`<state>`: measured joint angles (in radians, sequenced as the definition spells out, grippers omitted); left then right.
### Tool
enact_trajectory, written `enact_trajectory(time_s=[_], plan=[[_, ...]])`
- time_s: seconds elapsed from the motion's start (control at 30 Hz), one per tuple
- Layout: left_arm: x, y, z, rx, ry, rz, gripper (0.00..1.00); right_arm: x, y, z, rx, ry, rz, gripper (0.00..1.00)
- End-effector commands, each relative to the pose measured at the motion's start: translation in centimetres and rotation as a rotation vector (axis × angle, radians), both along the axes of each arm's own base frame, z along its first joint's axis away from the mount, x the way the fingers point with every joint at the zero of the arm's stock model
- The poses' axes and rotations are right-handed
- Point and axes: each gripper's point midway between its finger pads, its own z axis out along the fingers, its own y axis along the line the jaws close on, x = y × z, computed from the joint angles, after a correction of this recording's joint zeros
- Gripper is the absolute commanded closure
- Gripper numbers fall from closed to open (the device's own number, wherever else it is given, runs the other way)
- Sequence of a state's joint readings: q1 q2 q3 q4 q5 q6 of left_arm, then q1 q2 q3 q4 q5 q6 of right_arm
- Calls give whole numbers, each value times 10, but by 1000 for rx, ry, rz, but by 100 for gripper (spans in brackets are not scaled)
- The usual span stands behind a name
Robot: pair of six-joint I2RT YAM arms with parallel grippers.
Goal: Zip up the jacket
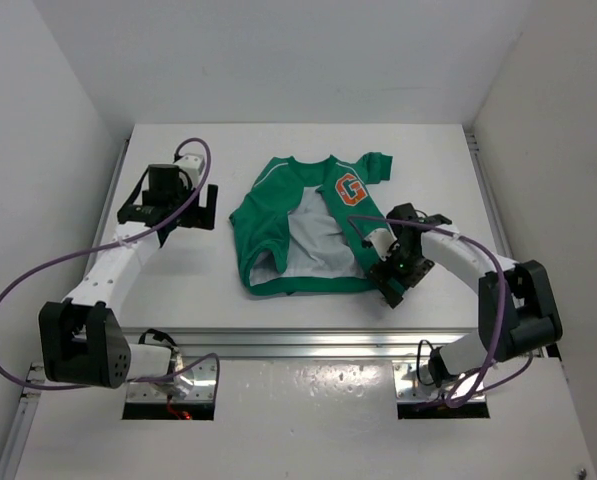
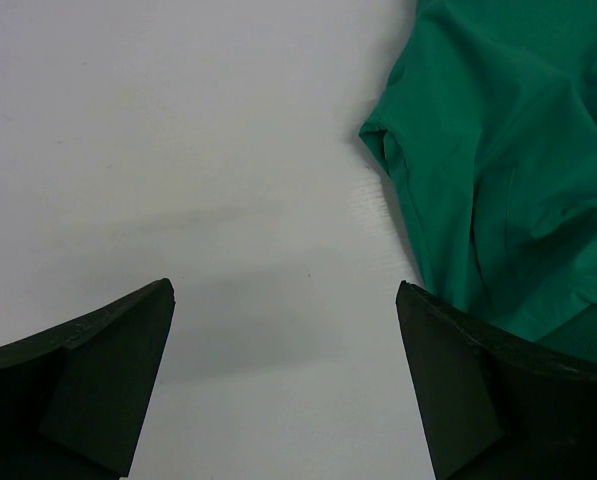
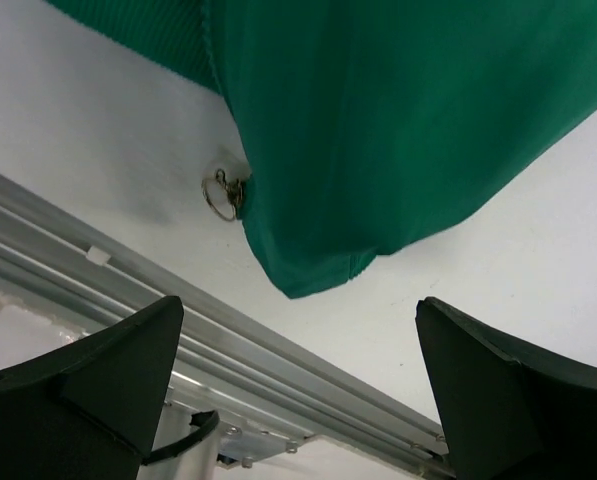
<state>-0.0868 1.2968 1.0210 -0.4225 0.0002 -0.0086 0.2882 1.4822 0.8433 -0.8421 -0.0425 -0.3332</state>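
The jacket's hem corner beside the metal ring zipper pull is the part my right gripper will grab next, so that the zipper edge stays free to zip.
The green jacket lies on the white table, its front open so the pale grey lining shows, with the orange "G" on the right panel. My left gripper is open and empty, to the left of the jacket; its wrist view shows the jacket's sleeve at the right. My right gripper is open and empty at the jacket's lower right corner. Its wrist view shows the jacket's hem corner and a metal ring zipper pull beside it on the table.
An aluminium rail runs along the table's near edge, also seen in the right wrist view. White walls enclose the table on the left, right and back. Purple cables loop from both arms.
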Motion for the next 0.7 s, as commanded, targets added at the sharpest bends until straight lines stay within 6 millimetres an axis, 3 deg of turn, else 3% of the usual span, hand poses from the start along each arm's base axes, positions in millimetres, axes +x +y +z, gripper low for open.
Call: enact_trajectory(time_s=[0.0,0.3,0.4,0.67], plan=[[10,-8,12,-22,-27,-11,1,28,11,8,5,-84,-44,0],[14,-8,1,-19,5,-11,1,29,20,-9,10,-14,-103,0],[14,-8,-2,-26,14,-5,1,30,19,-12,3,-2,-106,6],[17,-9,-4,-33,15,1,1,34,25,-16,27,12,-104,41]])
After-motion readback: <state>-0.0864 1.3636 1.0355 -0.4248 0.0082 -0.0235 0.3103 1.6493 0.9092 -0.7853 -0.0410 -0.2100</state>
